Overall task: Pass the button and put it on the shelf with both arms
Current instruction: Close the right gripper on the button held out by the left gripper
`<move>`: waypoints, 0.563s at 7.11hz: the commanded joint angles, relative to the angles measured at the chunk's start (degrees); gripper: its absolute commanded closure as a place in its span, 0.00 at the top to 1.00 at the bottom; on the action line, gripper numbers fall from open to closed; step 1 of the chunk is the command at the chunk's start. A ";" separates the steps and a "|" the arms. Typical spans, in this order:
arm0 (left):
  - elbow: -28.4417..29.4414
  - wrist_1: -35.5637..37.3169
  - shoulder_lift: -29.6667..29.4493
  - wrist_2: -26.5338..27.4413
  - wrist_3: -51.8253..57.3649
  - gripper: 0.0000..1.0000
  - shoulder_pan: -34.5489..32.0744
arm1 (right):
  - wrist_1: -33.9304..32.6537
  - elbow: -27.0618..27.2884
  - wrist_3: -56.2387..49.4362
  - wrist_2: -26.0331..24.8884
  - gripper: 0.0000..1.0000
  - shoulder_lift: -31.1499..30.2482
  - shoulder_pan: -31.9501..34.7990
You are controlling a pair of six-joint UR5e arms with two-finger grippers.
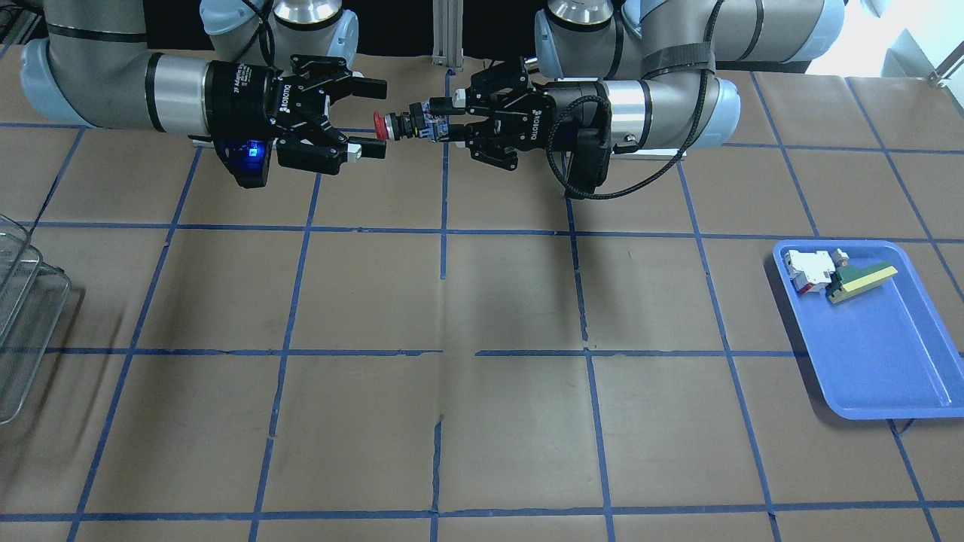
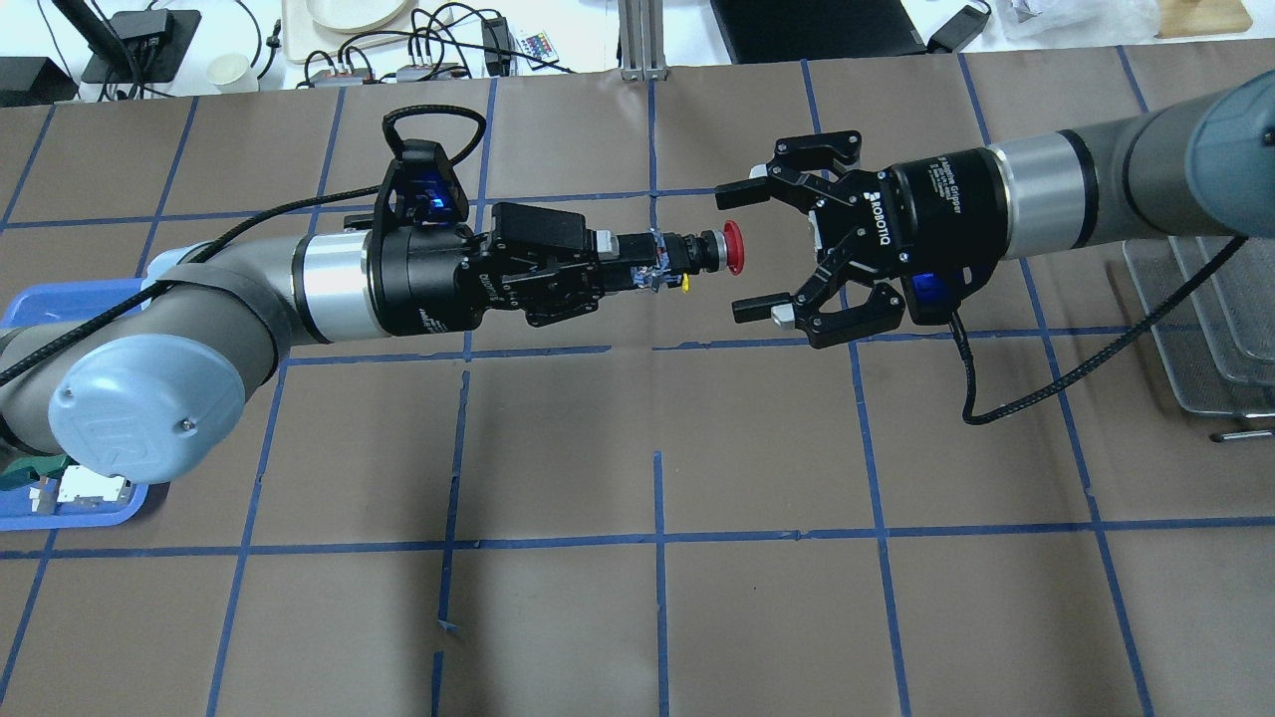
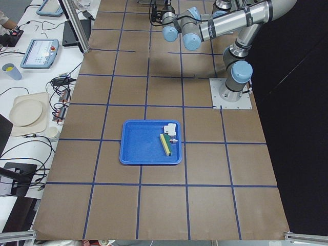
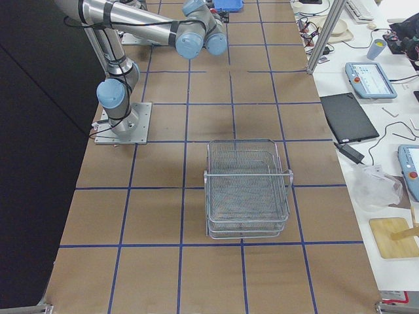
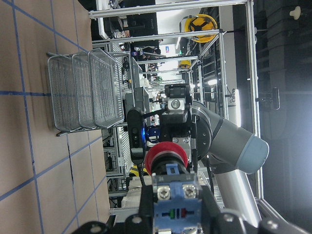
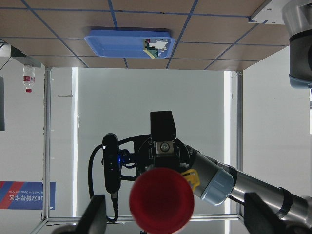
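My right gripper needs to take the button from my left gripper for the shelf, so it should grab the button by its red cap [image 1: 380, 126] [image 6: 161, 199] next.
My left gripper [image 2: 647, 271] is shut on the button [image 2: 702, 254] by its silvery-blue terminal end and holds it level, high above the table, red cap towards the right arm. My right gripper [image 2: 739, 249] is open, with one fingertip on each side of the red cap, not touching it. In the front view the button [image 1: 399, 124] sits between the left gripper [image 1: 440, 119] and the right gripper [image 1: 376, 119]. The red cap fills the lower middle of the right wrist view [image 6: 161, 200]. The wire-mesh shelf [image 4: 247, 190] stands on the table at my right [image 2: 1210, 319].
A blue tray [image 1: 881, 361] lies at my left, holding a white-and-red block [image 1: 807, 269] and a green-and-yellow wedge [image 1: 858, 282]. The table is brown paper with a blue tape grid. Cables, plates and tablets lie on the benches beyond the table's far edge.
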 commanded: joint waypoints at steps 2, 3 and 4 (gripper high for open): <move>-0.06 0.00 0.08 0.00 0.00 0.08 0.00 | 0.16 0.56 0.29 -0.50 0.94 -0.23 0.79; -0.06 0.00 -0.01 0.00 0.00 0.08 0.00 | 0.16 0.38 0.29 -0.50 0.81 -0.23 0.79; -0.15 0.18 0.08 0.09 0.09 0.08 0.00 | 0.16 0.12 0.20 -0.50 0.64 -0.14 0.79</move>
